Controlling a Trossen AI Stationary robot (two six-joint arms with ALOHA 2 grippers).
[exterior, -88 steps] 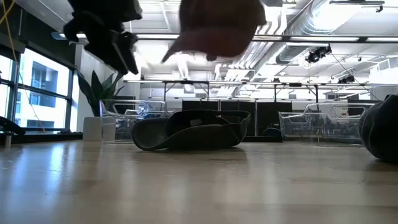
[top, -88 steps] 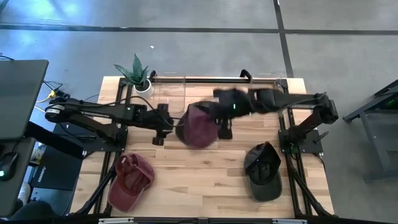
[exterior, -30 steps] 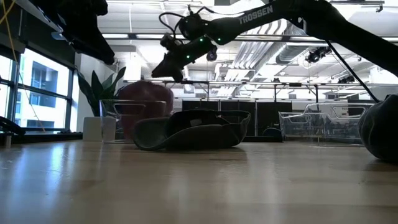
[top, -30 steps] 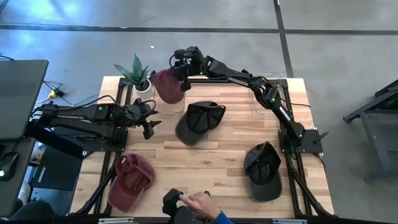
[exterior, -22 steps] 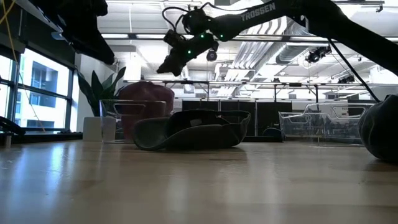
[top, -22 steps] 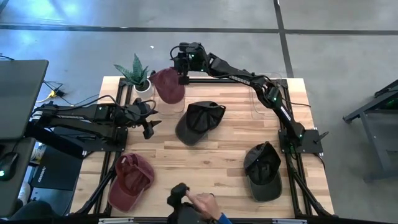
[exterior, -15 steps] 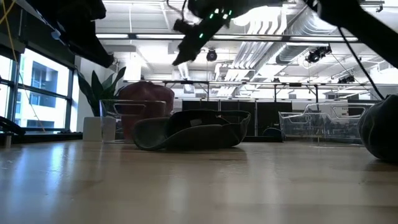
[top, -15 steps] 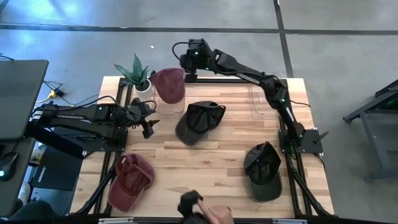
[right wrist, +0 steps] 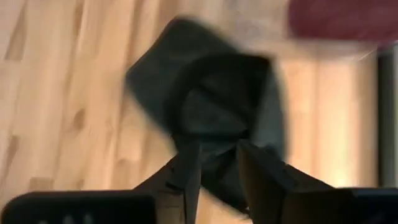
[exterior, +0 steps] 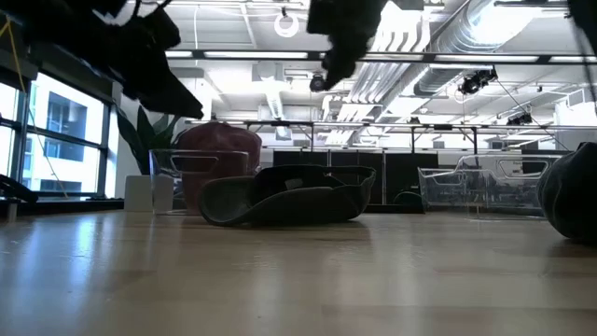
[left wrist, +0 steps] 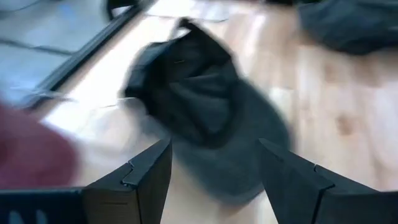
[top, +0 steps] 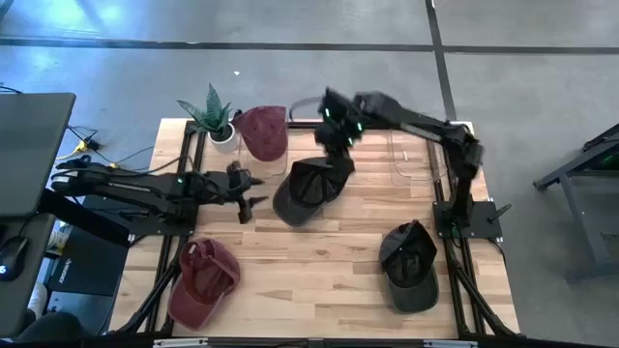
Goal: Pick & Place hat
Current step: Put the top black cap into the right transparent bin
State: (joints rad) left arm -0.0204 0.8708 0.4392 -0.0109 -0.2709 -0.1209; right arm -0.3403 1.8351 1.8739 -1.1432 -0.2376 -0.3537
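Observation:
I will reach the dark cap with my left gripper and pinch its brim [top: 291,210]. Then I can pick the cap up and put it in the clear bin [top: 412,157].
A dark cap [top: 309,188] lies on the wooden table near its middle; it also shows in the low view [exterior: 289,196]. My right gripper [top: 337,135] hangs above the cap's far edge, fingers narrowly open, the cap [right wrist: 211,112] below them. My left gripper [top: 253,191] is open just left of the cap, which lies ahead of its fingers [left wrist: 205,106]. A maroon hat [top: 263,130] sits in the clear bin at the far left [exterior: 216,154]. Neither gripper touches a hat.
A second maroon hat [top: 203,280] lies at the near left. Another dark cap [top: 411,266] lies at the near right. A potted plant [top: 213,114] stands at the far left corner. A second clear bin [top: 416,145] sits at the far right.
My right gripper has swung from above the bin with the maroon hat toward the table's right and near side, ending over the dark cap. My left gripper has shifted a little right toward that cap. A person's hand at the near edge has withdrawn.

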